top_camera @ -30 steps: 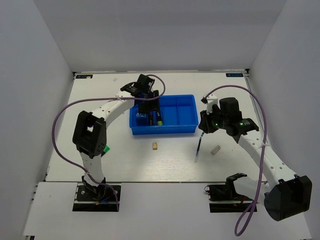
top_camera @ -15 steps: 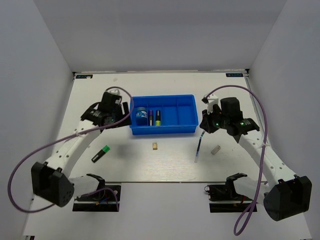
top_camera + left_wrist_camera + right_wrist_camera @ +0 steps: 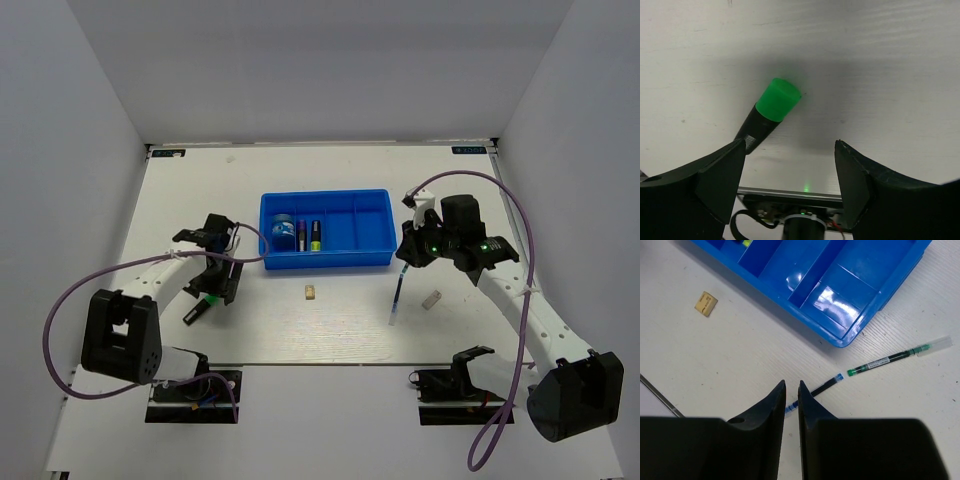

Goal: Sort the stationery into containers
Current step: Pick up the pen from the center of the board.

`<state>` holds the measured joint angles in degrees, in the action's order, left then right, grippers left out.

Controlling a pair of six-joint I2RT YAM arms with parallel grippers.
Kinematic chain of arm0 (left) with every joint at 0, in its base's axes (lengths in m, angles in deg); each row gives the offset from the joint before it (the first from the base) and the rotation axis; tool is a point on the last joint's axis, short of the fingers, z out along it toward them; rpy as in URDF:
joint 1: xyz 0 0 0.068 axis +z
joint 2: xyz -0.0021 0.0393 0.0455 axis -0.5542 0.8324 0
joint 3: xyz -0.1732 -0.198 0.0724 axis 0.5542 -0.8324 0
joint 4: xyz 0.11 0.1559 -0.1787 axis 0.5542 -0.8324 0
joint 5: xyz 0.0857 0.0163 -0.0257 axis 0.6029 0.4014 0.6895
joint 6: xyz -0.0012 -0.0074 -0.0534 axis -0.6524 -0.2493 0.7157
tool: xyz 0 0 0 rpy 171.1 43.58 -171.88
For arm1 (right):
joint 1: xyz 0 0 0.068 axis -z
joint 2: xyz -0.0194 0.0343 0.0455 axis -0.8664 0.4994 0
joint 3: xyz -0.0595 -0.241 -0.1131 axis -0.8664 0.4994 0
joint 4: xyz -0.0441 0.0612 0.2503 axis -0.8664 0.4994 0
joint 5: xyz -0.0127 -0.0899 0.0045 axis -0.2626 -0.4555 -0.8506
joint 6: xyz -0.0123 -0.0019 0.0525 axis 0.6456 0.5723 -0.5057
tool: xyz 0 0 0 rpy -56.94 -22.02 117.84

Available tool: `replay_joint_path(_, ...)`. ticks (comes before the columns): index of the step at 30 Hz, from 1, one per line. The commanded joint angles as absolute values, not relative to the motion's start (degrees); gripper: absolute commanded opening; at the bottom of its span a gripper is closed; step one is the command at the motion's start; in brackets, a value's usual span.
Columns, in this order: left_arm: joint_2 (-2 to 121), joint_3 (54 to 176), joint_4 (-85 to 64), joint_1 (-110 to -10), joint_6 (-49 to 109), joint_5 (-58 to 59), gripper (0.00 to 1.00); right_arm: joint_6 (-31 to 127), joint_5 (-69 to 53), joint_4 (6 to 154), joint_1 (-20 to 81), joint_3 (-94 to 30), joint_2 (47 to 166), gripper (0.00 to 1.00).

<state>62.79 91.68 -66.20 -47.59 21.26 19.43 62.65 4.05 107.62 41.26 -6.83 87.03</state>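
My left gripper should lower about 4 cm and move about 2 cm outward before closing on the marker. The fingers straddle tabletop, with one finger over the marker's body (image 3: pixel 197 313) (image 3: pixel 756 131), so it is too early to close.
The blue tray (image 3: pixel 370 232) holds a blue roll (image 3: pixel 283 229) and two dark markers (image 3: pixel 316 235) in its left compartments. A dark marker with a green cap (image 3: pixel 199 307) lies on the table. My left gripper (image 3: pixel 218 284) is open and low just beside it. In the left wrist view the cap (image 3: pixel 779 99) lies ahead of the gripper (image 3: pixel 790 142), towards its left finger. My right gripper (image 3: pixel 407 256) is shut, with only a slit, and hovers over the blue-tipped pen (image 3: pixel 396 296), which lies under the gripper (image 3: pixel 791 383) in the right wrist view (image 3: pixel 827 384). A tan block (image 3: pixel 311 292) and a pale grey block (image 3: pixel 432 298) lie on the table.
A second thin pen with a green tip (image 3: pixel 900 356) lies by the tray's corner (image 3: pixel 845 337) in the right wrist view. The tray's right compartments (image 3: pixel 860 265) hold nothing. White walls enclose the table on three sides.
My left arm has swung from over the tray to the near left and come down beside the green-capped marker. The right arm and the pen have not moved.
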Motion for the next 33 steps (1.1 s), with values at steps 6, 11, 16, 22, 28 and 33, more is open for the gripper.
replay_joint_path(6, 64.05, 87.26, -56.17, -47.19, 11.66, 24.33, 0.82, 63.25, 6.18, 107.40, 41.50, -6.83, 86.02, 0.19)
replay_joint_path(11, 65.37, 86.36, -52.72, -45.09, 8.94, 22.32, 0.81, 62.99, 6.63, 107.58, 41.76, -6.65, 85.50, 0.19)
replay_joint_path(16, 66.16, 87.51, -52.63, -42.98, 7.88, 19.25, 0.71, 62.90, 7.07, 107.58, 42.02, -6.56, 85.41, 0.19)
replay_joint_path(22, 66.95, 85.40, -51.23, -40.69, 7.97, 14.06, 0.65, 62.90, 7.15, 107.49, 42.46, -6.56, 85.23, 0.19)
replay_joint_path(28, 69.84, 84.79, -52.63, -40.25, 8.14, 10.63, 0.59, 62.90, 7.24, 107.58, 42.64, -6.48, 85.06, 0.19)
replay_joint_path(33, 72.05, 85.84, -53.34, -40.34, 9.90, 10.62, 0.46, 62.73, 7.42, 107.58, 43.16, -6.56, 84.53, 0.19)
